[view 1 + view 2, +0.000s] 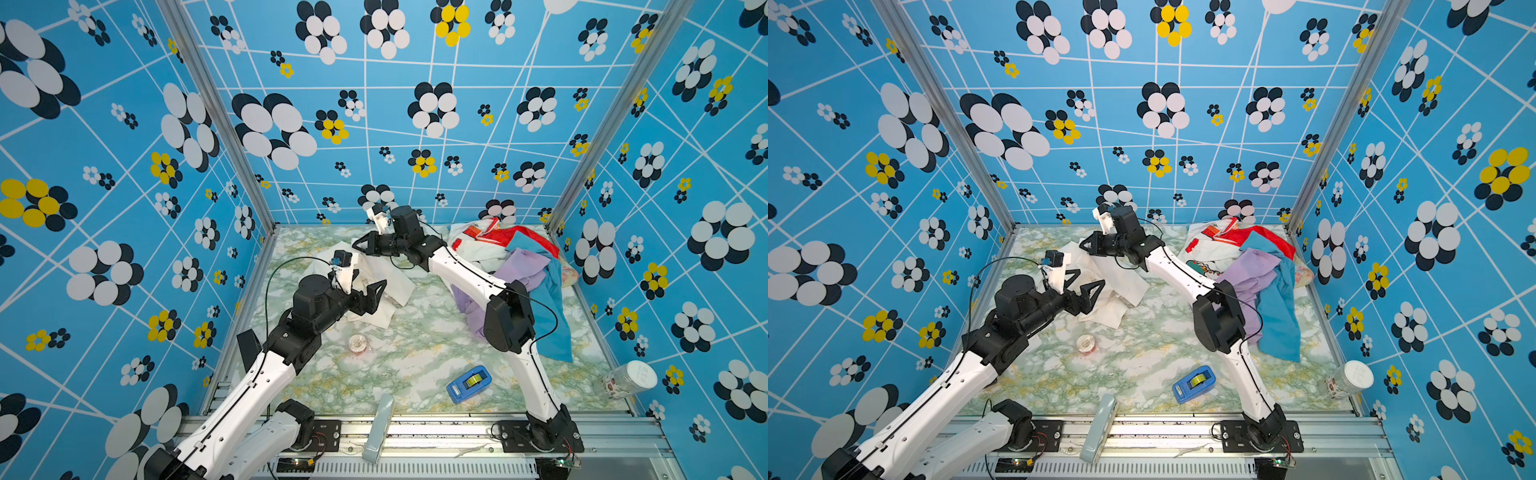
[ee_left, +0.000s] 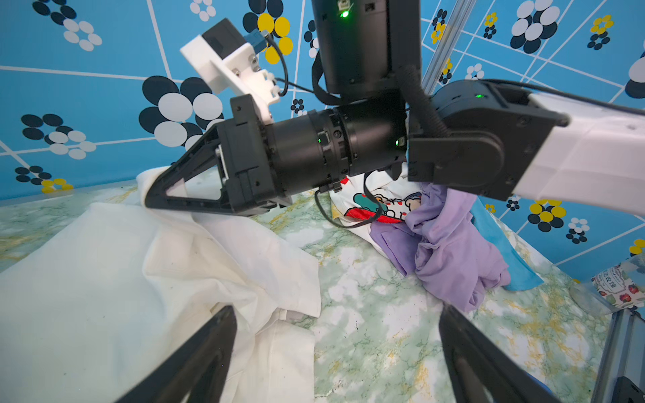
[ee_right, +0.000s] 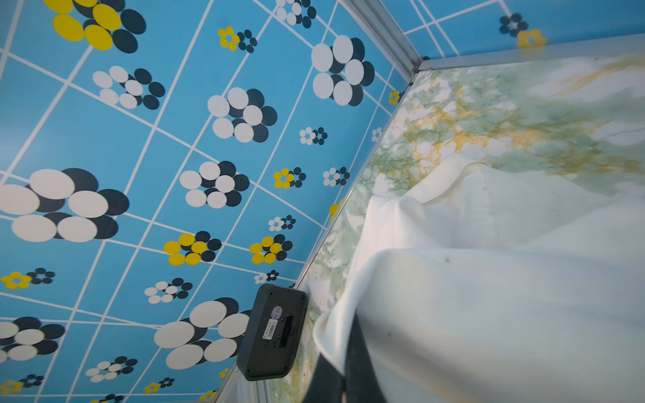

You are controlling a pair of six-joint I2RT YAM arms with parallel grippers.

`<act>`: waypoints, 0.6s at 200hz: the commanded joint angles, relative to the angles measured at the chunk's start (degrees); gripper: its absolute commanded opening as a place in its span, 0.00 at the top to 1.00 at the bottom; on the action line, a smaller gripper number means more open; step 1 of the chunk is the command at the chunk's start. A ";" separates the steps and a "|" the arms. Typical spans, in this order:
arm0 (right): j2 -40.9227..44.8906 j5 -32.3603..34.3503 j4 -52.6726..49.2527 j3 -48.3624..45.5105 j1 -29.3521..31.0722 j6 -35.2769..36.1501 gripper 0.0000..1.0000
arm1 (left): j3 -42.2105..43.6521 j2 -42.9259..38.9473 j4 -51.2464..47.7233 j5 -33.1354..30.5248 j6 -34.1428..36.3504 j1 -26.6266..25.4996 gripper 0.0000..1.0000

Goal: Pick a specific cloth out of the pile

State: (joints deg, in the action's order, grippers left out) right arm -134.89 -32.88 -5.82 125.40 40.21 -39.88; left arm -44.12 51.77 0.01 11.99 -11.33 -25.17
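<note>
My right gripper should lower the raised fold about 7 cm and move it about 4 cm back toward my base, before releasing it. The fold is still held up above the rest of the cloth.
The cloth [image 1: 397, 286] [image 1: 1127, 291], plain cream-white and crumpled, lies on the marble table left of the middle. My right gripper [image 1: 354, 245] [image 1: 1081, 246] reaches across to its far edge and is shut on a fold of it; in the right wrist view the fabric [image 3: 488, 296] is pinched between the dark jaws [image 3: 345, 352]. My left gripper [image 1: 371, 284] [image 1: 1091, 277] [image 2: 335, 310] stands open over the cloth's near side, one finger above the cloth [image 2: 104, 261] and one above bare table, holding nothing. The pile [image 1: 523, 262] [image 1: 1258, 266] [image 2: 450, 244] of lilac, blue, red and printed cloths sits at the back right.
A blue tape dispenser [image 1: 468, 384] lies near the front. A clear jar [image 1: 629, 378] lies at the front right corner. A small clear round thing [image 1: 358, 344] sits mid-table. A pale bar [image 1: 378, 428] rests on the front rail, and a black box [image 1: 248, 347] leans at the left wall.
</note>
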 commanded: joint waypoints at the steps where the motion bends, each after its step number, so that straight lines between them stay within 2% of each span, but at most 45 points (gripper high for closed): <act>1: -4.12 -5.82 5.87 4.04 1.98 -7.10 1.00 | -0.18 -0.94 0.52 -0.21 0.18 0.55 0.08; 54: -8.51 -4.35 3.27 4.23 3.83 -6.45 1.00 | 0.26 -1.73 0.25 -0.32 0.17 0.64 0.08; 81: -11.09 -3.31 2.57 4.28 4.10 -6.18 0.83 | 0.23 -1.94 0.06 -0.21 0.08 0.61 0.08; 98: -13.12 -3.11 1.71 4.92 4.67 -6.88 0.61 | 0.19 -1.94 -0.15 -0.38 0.10 0.70 0.08; 120: -14.50 -2.91 1.17 4.85 5.41 -6.79 0.51 | 0.13 -2.12 -0.71 -0.63 0.27 0.73 0.07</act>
State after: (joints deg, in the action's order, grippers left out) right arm -147.11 -36.29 -3.62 128.70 44.53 -46.41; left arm -44.10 50.65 -0.03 11.97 -11.33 -25.08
